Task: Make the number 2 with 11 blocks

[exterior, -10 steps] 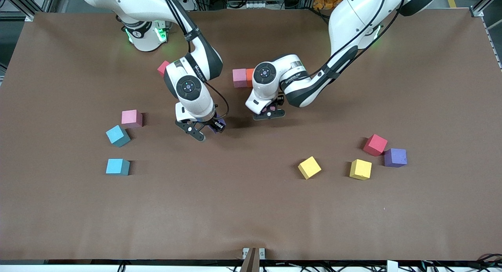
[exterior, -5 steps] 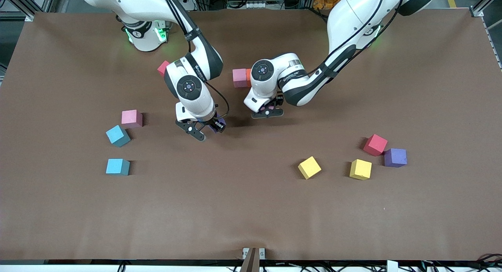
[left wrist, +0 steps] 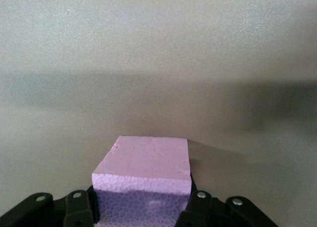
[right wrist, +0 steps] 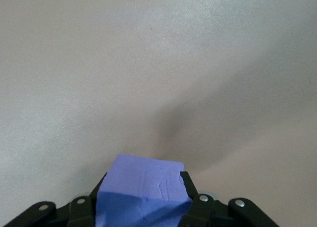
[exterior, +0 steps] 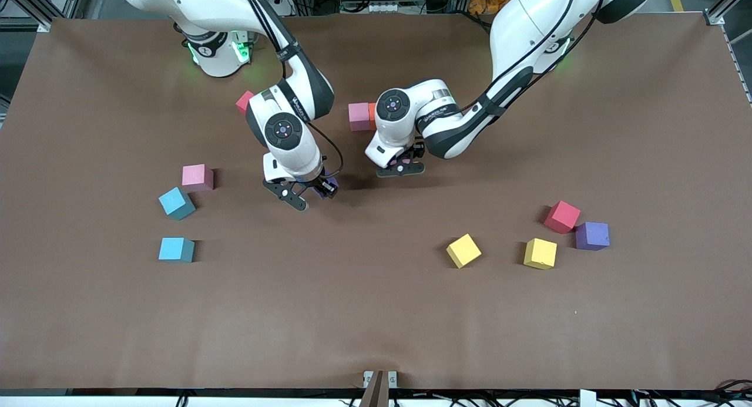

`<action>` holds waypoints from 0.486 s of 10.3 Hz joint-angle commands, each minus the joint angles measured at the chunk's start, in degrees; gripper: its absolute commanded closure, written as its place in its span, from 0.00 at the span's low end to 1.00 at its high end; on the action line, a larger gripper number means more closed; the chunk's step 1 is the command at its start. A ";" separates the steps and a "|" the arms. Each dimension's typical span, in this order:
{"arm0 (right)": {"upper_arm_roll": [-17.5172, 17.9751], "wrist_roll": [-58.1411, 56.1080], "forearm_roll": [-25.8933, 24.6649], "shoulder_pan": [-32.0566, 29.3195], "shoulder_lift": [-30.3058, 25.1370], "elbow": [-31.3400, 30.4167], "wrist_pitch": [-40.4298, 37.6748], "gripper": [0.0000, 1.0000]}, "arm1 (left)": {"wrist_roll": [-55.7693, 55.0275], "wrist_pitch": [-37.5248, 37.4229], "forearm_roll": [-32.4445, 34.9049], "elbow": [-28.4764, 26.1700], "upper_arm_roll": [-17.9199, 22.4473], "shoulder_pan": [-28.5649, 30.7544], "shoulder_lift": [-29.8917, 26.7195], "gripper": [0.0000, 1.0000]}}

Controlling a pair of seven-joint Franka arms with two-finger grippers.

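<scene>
In the left wrist view the pink block (left wrist: 141, 167) rests low on the tabletop, so it is now time for my left gripper to open.
My left gripper (exterior: 401, 165) is shut on a pink block (left wrist: 148, 160) and holds it low over the table's middle, close to a pink block (exterior: 358, 115) and an orange block (exterior: 373, 113) that sit touching side by side. My right gripper (exterior: 306, 191) is shut on a purple block (right wrist: 143, 185), which also shows in the front view (exterior: 329, 185); it hangs just above the bare table beside the left gripper. In each wrist view the block fills the gap between the fingers. No digit 2 shows.
Loose blocks: red (exterior: 243, 101) near the right arm's elbow; pink (exterior: 197, 177) and two light blue (exterior: 176, 202) (exterior: 175, 249) toward the right arm's end; two yellow (exterior: 463, 250) (exterior: 540, 253), red (exterior: 561, 216) and purple (exterior: 591, 235) toward the left arm's end.
My left gripper is still close to the pink and orange pair with its pink block. My right gripper has barely moved.
</scene>
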 commanded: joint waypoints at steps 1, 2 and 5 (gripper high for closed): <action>0.34 0.30 -1.13 -0.17 -1.45 -1.32 0.26 1.00 | -0.46 -2.03 2.14 -1.07 0.70 -0.21 -0.02 0.84; 0.34 0.39 -1.13 -0.17 -1.45 -1.24 0.17 1.00 | -0.46 -2.04 2.14 -1.07 0.70 -0.21 0.07 0.83; 0.34 0.21 -1.13 -0.17 -1.37 -1.32 0.34 1.00 | -0.46 -2.04 2.14 -1.16 0.70 -0.21 -0.02 0.82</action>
